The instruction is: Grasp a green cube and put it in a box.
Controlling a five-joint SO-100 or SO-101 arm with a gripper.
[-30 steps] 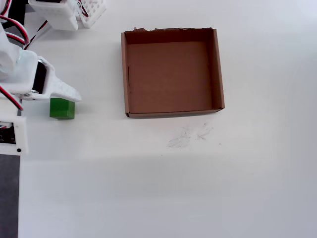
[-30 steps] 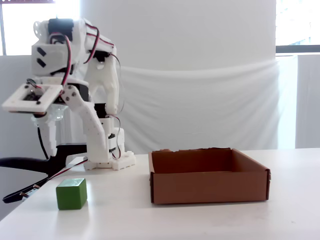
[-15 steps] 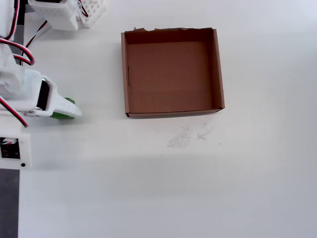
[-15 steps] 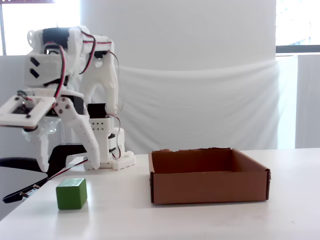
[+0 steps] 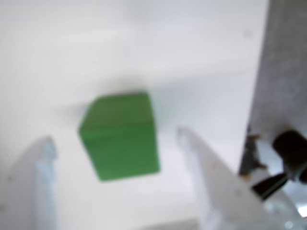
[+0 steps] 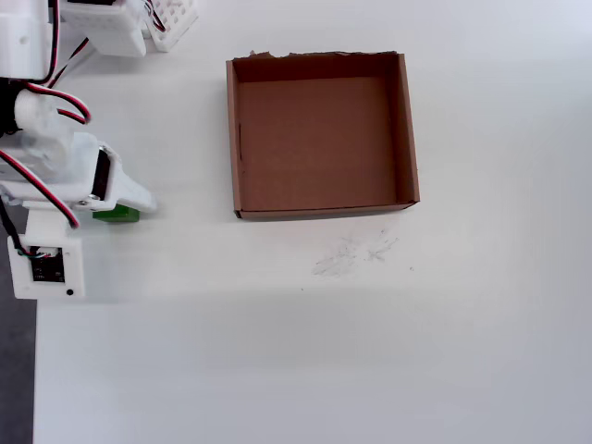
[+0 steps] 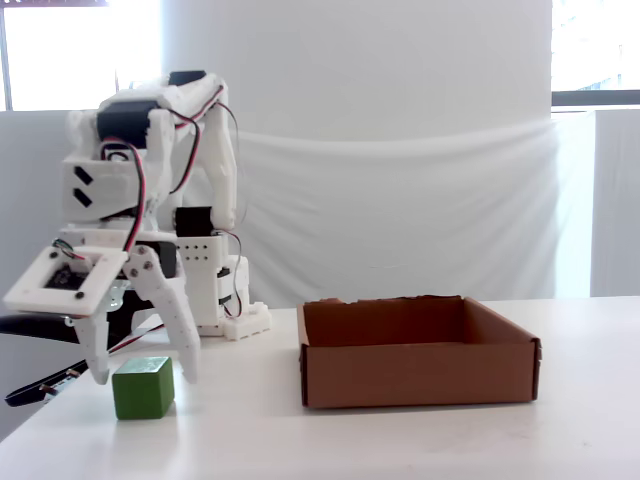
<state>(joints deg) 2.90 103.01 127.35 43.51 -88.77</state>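
Observation:
My gripper grabs the cube's two opposite sides next, to put the green cube (image 5: 122, 136) in the box.
The green cube (image 7: 143, 388) rests on the white table, left of the box (image 7: 415, 375) in the fixed view. My white gripper (image 7: 144, 378) is open and lowered over the cube, one finger on each side, with gaps showing. In the wrist view the cube (image 5: 122, 136) lies between the two fingers (image 5: 184, 139), slightly ahead of them; the gripper (image 5: 115, 143) is blurred. In the overhead view only a sliver of the cube (image 6: 116, 215) shows under the gripper (image 6: 125, 205). The brown cardboard box (image 6: 408, 129) is empty, its ragged edge at the top.
The arm's white base (image 6: 111, 28) stands at the top left of the overhead view. A dark strip (image 6: 17, 370) runs along the table's left edge there. Faint scribble marks (image 6: 356, 252) lie below the box. A white cloth hangs behind the table.

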